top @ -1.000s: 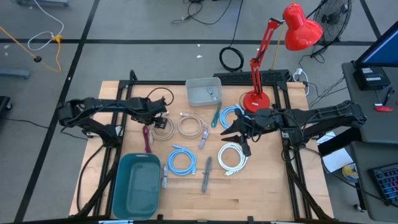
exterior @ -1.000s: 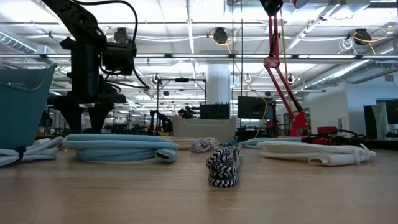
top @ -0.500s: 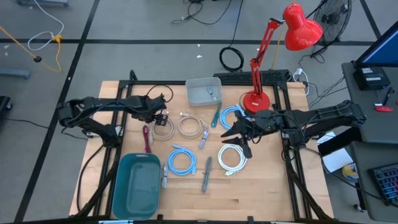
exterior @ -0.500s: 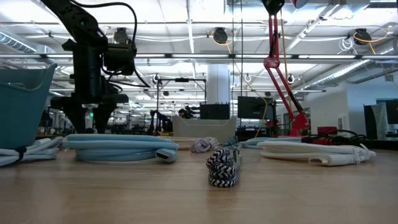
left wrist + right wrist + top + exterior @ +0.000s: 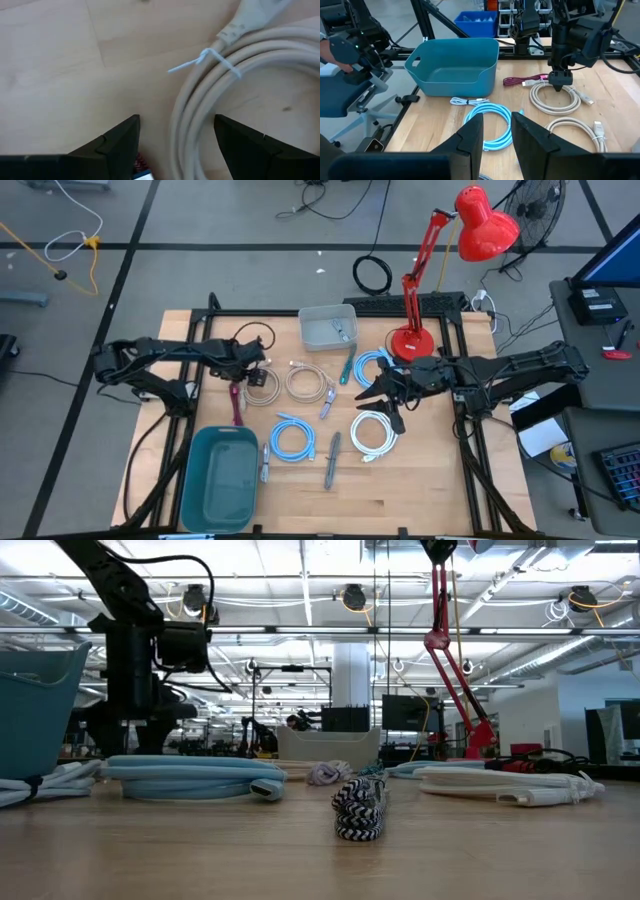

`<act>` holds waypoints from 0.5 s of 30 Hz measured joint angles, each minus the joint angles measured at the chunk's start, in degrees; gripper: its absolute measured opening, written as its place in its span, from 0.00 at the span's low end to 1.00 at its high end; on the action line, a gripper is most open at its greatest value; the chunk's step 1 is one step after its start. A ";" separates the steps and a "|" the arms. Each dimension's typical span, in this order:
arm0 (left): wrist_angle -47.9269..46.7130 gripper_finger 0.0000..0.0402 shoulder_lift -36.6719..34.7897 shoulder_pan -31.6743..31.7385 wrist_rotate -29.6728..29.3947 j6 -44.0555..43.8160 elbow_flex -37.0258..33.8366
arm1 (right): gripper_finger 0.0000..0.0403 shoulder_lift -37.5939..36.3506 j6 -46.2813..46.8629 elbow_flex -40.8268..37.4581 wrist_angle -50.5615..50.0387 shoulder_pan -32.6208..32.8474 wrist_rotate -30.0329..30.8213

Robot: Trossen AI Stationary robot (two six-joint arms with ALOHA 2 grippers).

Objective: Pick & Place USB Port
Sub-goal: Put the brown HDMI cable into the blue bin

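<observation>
The beige coil needs to go in the teal bin, so my left gripper should grab the coil by its strands (image 5: pixel 189 120) beside the tie next.
Several coiled cables lie on the wooden table. My left gripper (image 5: pixel 248 370) (image 5: pixel 559 82) points down over a beige coil (image 5: pixel 264 385) (image 5: pixel 555 96), open. In the left wrist view its two fingers (image 5: pixel 117 142) stand either side of the coil's rim (image 5: pixel 200 115); I cannot tell whether they touch it. A maroon cable (image 5: pixel 237 402) lies just beside it. My right gripper (image 5: pixel 386 394) (image 5: pixel 497 136) hangs open above the table between a light blue coil (image 5: pixel 372 365) and a white coil (image 5: pixel 373 431).
A teal bin (image 5: pixel 220 475) (image 5: pixel 455 67) stands at the near left. A grey tray (image 5: pixel 328 327) and a red lamp base (image 5: pixel 412 340) are at the far edge. A second beige coil (image 5: pixel 306 381), a blue coil (image 5: pixel 293 438) and a braided cable (image 5: pixel 358 808) lie mid-table.
My left gripper has shifted a little toward the table's left and near side, staying above the beige coil. My right arm has kept still.
</observation>
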 joint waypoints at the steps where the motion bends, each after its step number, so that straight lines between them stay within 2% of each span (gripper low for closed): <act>1: 0.09 0.65 -0.03 0.00 0.04 0.00 -0.14 | 0.23 0.00 -0.02 0.00 0.00 0.00 0.02; 6: 0.77 0.55 -0.06 0.00 0.01 0.28 -0.37 | 0.23 0.00 -0.02 0.00 0.00 0.00 0.02; 15: 3.02 0.20 -0.02 0.02 0.56 1.73 -0.44 | 0.23 0.00 -0.02 0.00 0.00 0.00 0.02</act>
